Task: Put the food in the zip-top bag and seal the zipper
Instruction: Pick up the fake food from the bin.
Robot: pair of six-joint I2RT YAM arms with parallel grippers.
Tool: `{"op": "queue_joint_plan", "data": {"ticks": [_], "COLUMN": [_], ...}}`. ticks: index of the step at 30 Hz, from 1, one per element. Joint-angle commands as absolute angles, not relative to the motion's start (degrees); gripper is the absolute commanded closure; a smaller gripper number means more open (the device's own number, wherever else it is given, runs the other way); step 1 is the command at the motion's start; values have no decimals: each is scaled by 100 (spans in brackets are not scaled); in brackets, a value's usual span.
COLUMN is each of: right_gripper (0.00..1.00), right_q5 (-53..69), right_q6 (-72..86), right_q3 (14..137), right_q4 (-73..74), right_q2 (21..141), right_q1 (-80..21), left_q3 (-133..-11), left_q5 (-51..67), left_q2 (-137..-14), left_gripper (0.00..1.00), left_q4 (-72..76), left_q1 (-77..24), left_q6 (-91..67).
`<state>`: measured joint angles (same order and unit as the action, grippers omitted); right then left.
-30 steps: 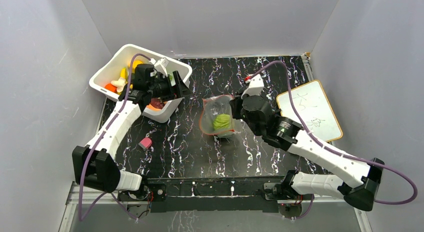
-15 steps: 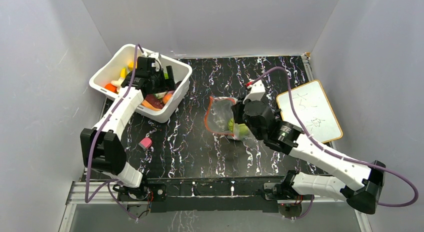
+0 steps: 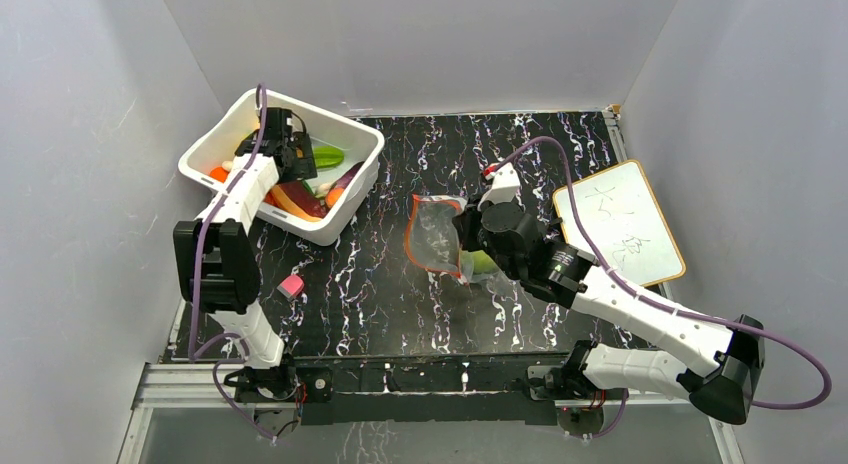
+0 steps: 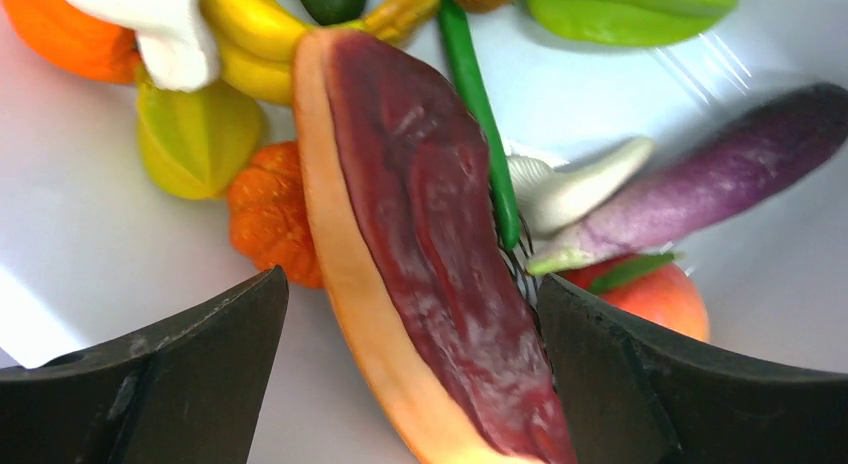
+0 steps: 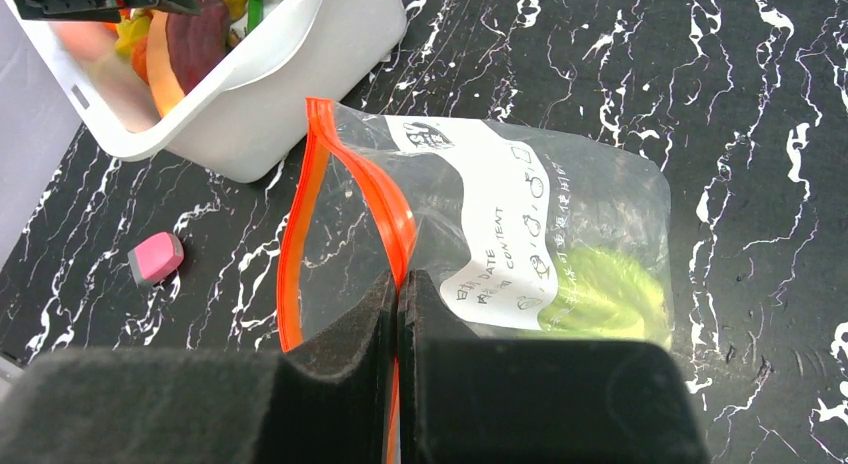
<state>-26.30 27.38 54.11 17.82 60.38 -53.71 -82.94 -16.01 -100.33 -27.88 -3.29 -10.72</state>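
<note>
My fingers are above the slice between them, so closing now would miss the slice. My left gripper moves lower first, then closes on the slice.
My left gripper is open inside the white bin, its jaws either side of a dark red slice with an orange rind without closing on it. Around it lie a purple eggplant, a banana, a green bean and orange pieces. My right gripper is shut on the red-orange zipper of the clear zip-top bag, holding the mouth open toward the bin. A pale-green cabbage lies inside the bag. In the top view the bag sits mid-table.
A pink eraser-like block lies on the black marbled table in front of the bin. A small whiteboard lies at the right. Grey walls close in the left, back and right sides.
My left gripper has moved from over the bin's right rim down into the bin, over the food. My right gripper has tilted the bag, and the cabbage has slid toward its closed end.
</note>
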Motion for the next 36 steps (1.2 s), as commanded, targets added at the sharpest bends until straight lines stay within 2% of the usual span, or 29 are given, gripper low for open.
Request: {"op": "queue_joint_plan", "data": {"ticks": [1,13,21,23,26,28,36], "right_gripper": [100,100,100,100,100,100,100], "right_q5": [-2670,-2828,-2825,-2854,-2874,-2869,-2878], "right_q6": [2650,2471,2314,2251,2190,2169,2187], "right_q3": [5761,6007,6100,6147,6202,6209,6105], "right_q4": [1426,1477,1485,1473,1409,1382,1327], "right_q2": [6011,5984,5992,6024,6067,6081,6064], "right_q1": [-5370,-5370,-5360,-5361,-5361,-5357,-5361], "left_q3": [-8803,-9708,-9738,-9770,-9820,-9823,-9835], "left_q5": [-2110,-2319,-2293,-2156,-1902,-1873,-1740], "left_q2": [-10233,-11498,-11848,-11887,-11839,-11743,-11435], "left_gripper": [5,5,5,10,30,40,42], "left_q4": [-2782,-3075,-3038,-3043,-3039,-3036,-3133], "left_q1": [-253,-129,-97,-97,-102,-96,-98], "left_q6": [-825,-663,-727,-726,-705,-704,-684]}}
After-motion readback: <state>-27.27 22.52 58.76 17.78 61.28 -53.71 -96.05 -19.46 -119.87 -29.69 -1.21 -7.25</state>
